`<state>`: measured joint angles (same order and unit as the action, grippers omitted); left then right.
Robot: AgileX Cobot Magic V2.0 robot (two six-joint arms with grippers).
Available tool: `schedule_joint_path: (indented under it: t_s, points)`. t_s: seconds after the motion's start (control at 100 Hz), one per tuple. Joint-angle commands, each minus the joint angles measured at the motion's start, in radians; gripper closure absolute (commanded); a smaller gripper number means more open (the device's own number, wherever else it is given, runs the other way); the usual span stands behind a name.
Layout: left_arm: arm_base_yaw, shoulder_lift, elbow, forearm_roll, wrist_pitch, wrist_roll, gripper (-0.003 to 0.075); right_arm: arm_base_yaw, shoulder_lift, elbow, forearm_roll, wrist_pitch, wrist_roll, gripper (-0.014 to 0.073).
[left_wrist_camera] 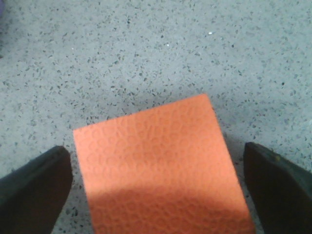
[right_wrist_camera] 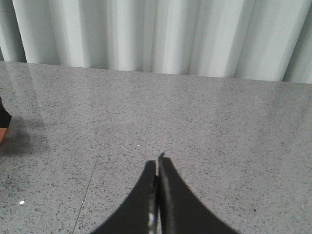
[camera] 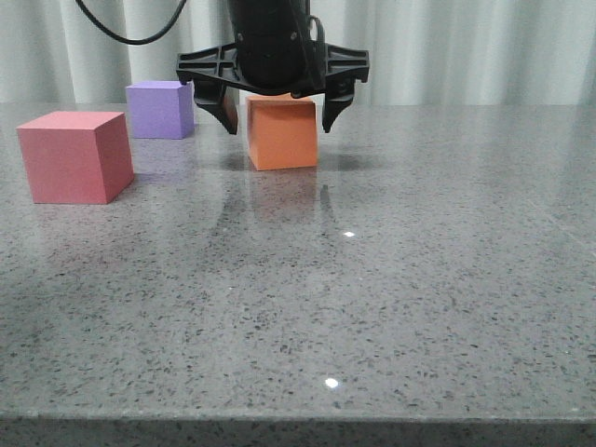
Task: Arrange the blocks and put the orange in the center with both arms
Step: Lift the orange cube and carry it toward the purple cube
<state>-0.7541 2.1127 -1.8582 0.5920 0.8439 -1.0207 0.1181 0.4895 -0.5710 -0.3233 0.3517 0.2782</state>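
My left gripper should close on the orange cube now: its fingers are well below the cube's top side.
The orange cube rests on the grey speckled table, back centre. My left gripper hangs over it, open, with a finger on each side and a gap at both. In the left wrist view the cube's top lies between the two black fingertips, and the gripper does not touch it. The pinkish-red cube stands at the left. The purple cube stands behind it, left of the orange one. My right gripper is shut and empty, low over bare table, and is out of the front view.
The grey stone table runs to a front edge near the bottom of the front view. A pale curtain hangs behind the table. A black cable loops down at the upper left.
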Motion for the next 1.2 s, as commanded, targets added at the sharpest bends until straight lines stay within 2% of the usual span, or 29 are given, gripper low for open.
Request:
schedule_joint_path:
  t_s: [0.0,0.1,0.22,0.29,0.36,0.55,0.84,0.98,1.19]
  points:
    - [-0.001,-0.061,-0.032,0.047,-0.035,-0.012,0.0127,-0.008,0.013,-0.026,-0.018,-0.08,-0.004,0.0662]
    - [-0.001,-0.061,-0.032,0.058,-0.031,-0.012,0.0274,-0.008,0.013,-0.026,-0.018,-0.08,-0.004,0.0662]
    - [-0.003,-0.061,-0.032,0.058,-0.031,-0.012,0.0485,-0.008,0.013,-0.026,-0.018,-0.08,-0.004,0.0662]
    - [-0.003,-0.065,-0.035,0.059,-0.017,-0.012,0.0582,-0.008,0.013,-0.026,-0.018,-0.08,-0.004,0.0662]
    - [-0.003,-0.075,-0.044,0.065,0.016,-0.012,0.0646,-0.008,0.013,-0.026,-0.018,-0.08,-0.004,0.0662]
    - [-0.003,-0.136,-0.046,0.117,0.086,-0.003,0.0664,-0.008,0.013,-0.026,-0.018,-0.08,-0.004,0.0662]
    - [0.005,-0.255,-0.042,0.117,0.093,0.201,0.067,-0.008,0.013,-0.026,-0.018,-0.08,-0.004,0.0662]
    - [0.044,-0.306,0.009,0.112,0.117,0.214,0.067,-0.008,0.013,-0.026,-0.018,-0.08,-0.004,0.0662]
    - [0.163,-0.415,0.18,0.047,-0.022,0.232,0.067,-0.008,0.013,-0.026,-0.018,-0.08,-0.004,0.0662]
